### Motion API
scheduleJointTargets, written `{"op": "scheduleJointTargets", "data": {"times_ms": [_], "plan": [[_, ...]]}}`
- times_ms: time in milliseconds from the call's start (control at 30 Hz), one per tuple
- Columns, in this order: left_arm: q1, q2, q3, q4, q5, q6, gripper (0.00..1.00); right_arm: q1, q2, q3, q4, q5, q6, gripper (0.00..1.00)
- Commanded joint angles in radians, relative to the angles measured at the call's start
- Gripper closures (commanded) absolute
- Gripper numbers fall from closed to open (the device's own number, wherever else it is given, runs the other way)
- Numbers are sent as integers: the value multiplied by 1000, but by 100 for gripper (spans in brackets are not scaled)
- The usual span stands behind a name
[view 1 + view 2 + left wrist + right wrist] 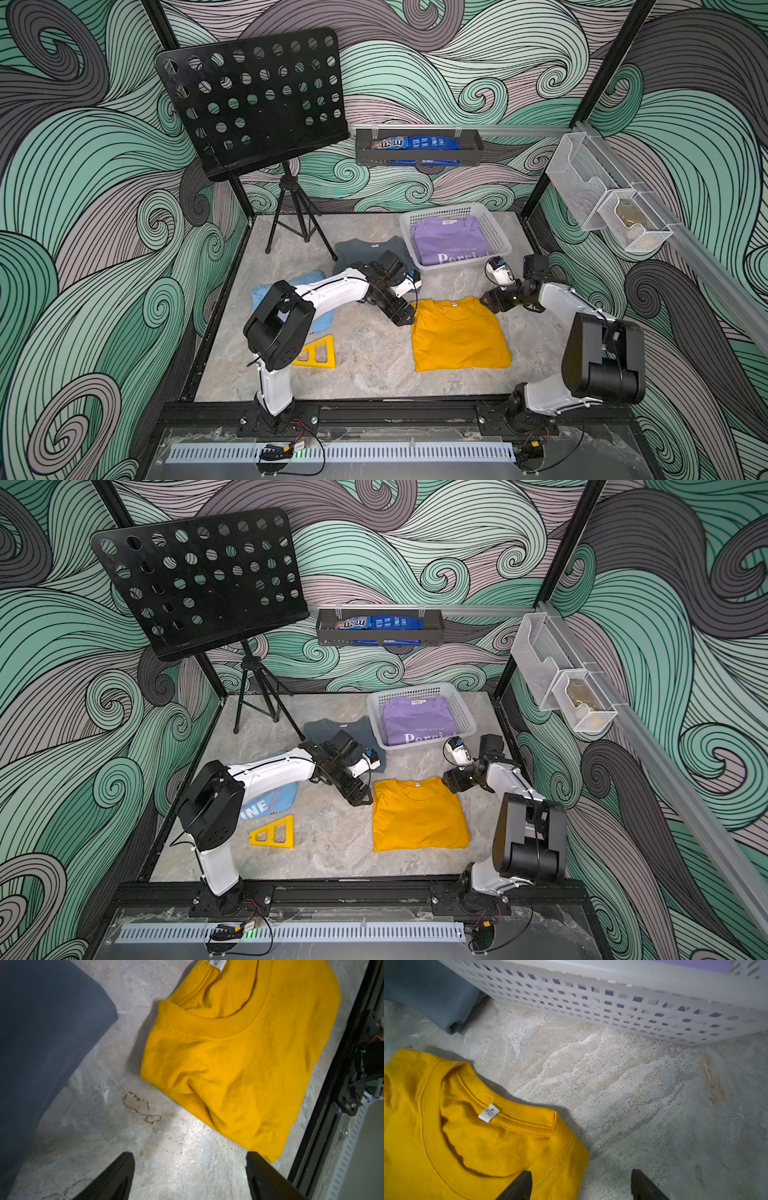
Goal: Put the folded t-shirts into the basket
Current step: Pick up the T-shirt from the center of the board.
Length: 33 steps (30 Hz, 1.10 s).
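The yellow t-shirt needs to be laid folded into the basket [408,232]. My right gripper should next grab it by the collar corner [481,301] opposite my left gripper.
The white basket [408,232] stands at the back right, and the purple t-shirt [449,243] lies inside it. On the floor lie the mustard-yellow t-shirt [457,336], the grey t-shirt [361,249] and the light blue t-shirt [270,804], which my left arm half hides. My left gripper [406,318] is open beside the yellow shirt's left collar corner, with bare floor between its fingers [189,1154]. At the shirt's right collar corner my right gripper [487,302] is open. One finger is over the cloth and one over the floor [581,1171].
A black music stand [253,99] on a tripod stands at the back left. A yellow triangle [316,353] lies front left. A dark shelf tray [417,147] hangs on the back wall and clear plastic bins [611,208] on the right wall. A black frame rail [374,411] runs along the front.
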Motion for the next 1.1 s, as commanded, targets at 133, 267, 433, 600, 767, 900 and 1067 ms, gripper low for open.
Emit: {"op": "scheduleJointTargets", "data": {"times_ms": [133, 267, 433, 600, 767, 900, 1067], "plan": [[-36, 94, 43, 116, -17, -137, 12, 1, 69, -17, -1, 21, 33, 22], [-49, 124, 57, 143, -16, -151, 12, 1, 78, -39, -10, 23, 19, 25], [-67, 163, 81, 168, -29, -161, 12, 1, 89, -61, -16, 18, 5, 29], [-75, 197, 62, 200, -45, -167, 13, 1, 109, -77, -22, 8, -3, 32], [-90, 209, 36, 228, -52, -176, 17, 1, 116, -80, -47, -39, -23, 38], [-107, 208, -4, 255, -52, -199, 28, 1, 118, -80, -61, -81, -29, 45], [-110, 188, -48, 318, -78, -239, 51, 0, 130, -77, -60, -130, -34, 64]]}}
